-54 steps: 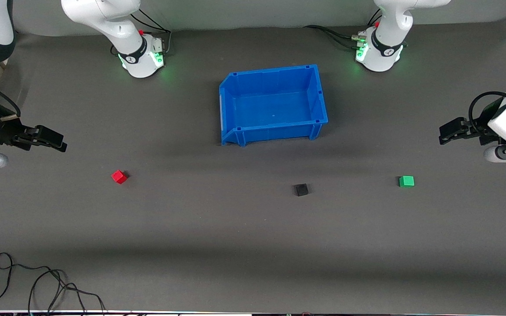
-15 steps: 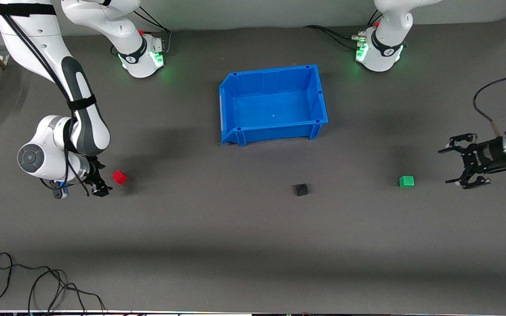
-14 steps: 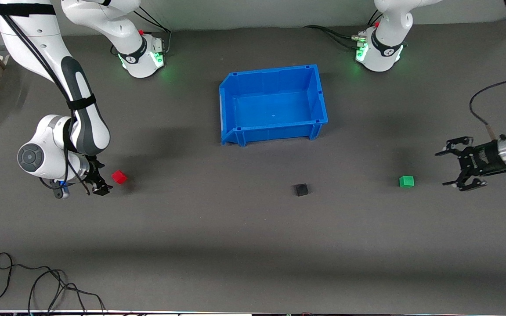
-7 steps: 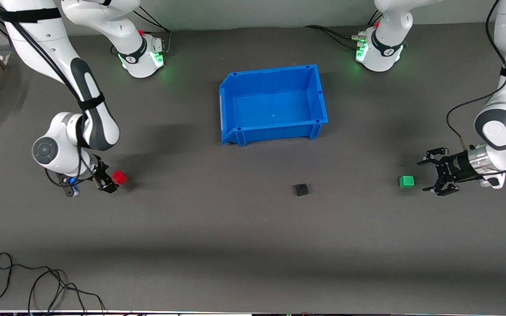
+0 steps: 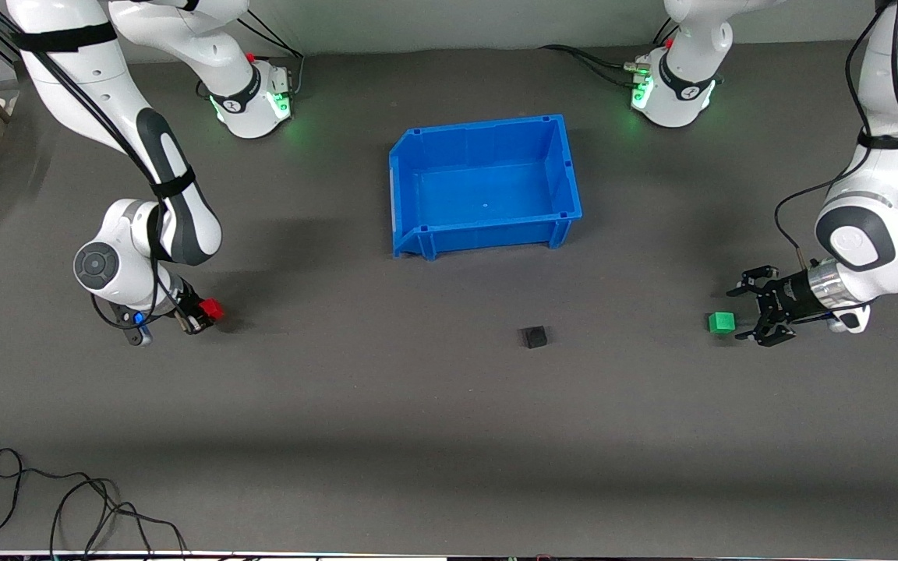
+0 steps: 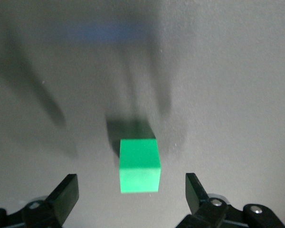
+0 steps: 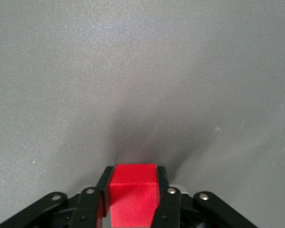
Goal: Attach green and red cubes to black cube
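Observation:
My left gripper is going to grip the green cube (image 5: 721,322) next by two opposite sides, to attach it to the black cube (image 5: 535,336).
The red cube (image 5: 212,310) sits on the mat toward the right arm's end. My right gripper (image 5: 198,318) is shut on the red cube (image 7: 133,192), its fingers pressed on two sides. The green cube (image 5: 721,322) sits on the mat toward the left arm's end. My left gripper (image 5: 753,308) is open, low beside the green cube (image 6: 139,165), which lies just ahead of the spread fingertips (image 6: 66,190). The black cube (image 5: 535,336) lies alone on the mat between the two, nearer the green one.
A blue bin (image 5: 566,167) stands empty at mid-table, farther from the front camera than the cubes. A black cable (image 5: 67,499) lies coiled near the front edge at the right arm's end.
My right gripper moved up to the red cube and shut on it. My left gripper moved in toward the green cube, staying open.

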Available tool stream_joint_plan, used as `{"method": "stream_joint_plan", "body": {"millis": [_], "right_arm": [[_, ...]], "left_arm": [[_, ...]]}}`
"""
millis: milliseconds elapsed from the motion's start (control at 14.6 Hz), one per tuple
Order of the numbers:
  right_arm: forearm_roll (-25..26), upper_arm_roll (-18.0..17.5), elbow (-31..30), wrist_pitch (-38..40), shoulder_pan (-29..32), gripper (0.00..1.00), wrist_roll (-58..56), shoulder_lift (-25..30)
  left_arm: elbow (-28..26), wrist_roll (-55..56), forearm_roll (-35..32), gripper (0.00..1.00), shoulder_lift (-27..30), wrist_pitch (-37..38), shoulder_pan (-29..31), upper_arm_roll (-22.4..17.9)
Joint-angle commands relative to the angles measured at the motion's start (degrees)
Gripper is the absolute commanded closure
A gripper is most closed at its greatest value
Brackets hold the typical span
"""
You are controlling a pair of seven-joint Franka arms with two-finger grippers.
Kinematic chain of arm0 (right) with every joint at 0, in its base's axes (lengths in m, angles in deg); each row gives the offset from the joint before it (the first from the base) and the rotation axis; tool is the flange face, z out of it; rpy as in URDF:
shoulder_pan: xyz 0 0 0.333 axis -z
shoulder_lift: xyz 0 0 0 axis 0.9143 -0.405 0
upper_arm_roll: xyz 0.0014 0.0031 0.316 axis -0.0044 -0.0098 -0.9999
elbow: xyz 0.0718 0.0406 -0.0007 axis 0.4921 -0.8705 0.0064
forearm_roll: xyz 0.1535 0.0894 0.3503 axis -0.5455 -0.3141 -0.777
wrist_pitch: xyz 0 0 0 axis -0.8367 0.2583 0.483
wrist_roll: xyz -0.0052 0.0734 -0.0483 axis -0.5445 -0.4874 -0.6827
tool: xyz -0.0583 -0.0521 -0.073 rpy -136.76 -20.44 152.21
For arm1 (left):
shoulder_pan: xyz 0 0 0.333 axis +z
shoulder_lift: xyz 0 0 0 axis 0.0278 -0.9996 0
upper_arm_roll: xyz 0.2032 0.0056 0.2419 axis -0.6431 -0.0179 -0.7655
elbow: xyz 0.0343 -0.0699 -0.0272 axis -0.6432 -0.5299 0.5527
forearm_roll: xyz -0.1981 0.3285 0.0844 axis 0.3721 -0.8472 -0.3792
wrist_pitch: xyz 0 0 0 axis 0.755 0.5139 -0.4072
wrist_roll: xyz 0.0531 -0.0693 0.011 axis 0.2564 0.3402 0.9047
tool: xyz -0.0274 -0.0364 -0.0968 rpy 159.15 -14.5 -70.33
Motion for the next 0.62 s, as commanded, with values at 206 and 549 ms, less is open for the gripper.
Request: {"method": "stream_joint_plan", "body": {"millis": [206, 549], "right_arm": [[-0.2, 0.3, 4.6, 8.3, -1.1, 0.8, 0.2, 2.5], [-4.6, 0.3, 16.4, 23.2, -7.2, 0.8, 13.8, 2.4]], "left_arm": [[-0.7, -2.5, 1.4, 0.09, -0.9, -1.7, -0.4, -0.1], [-0.7, -2.5, 1.4, 0.7, -0.9, -1.6, -0.3, 0.1]]}}
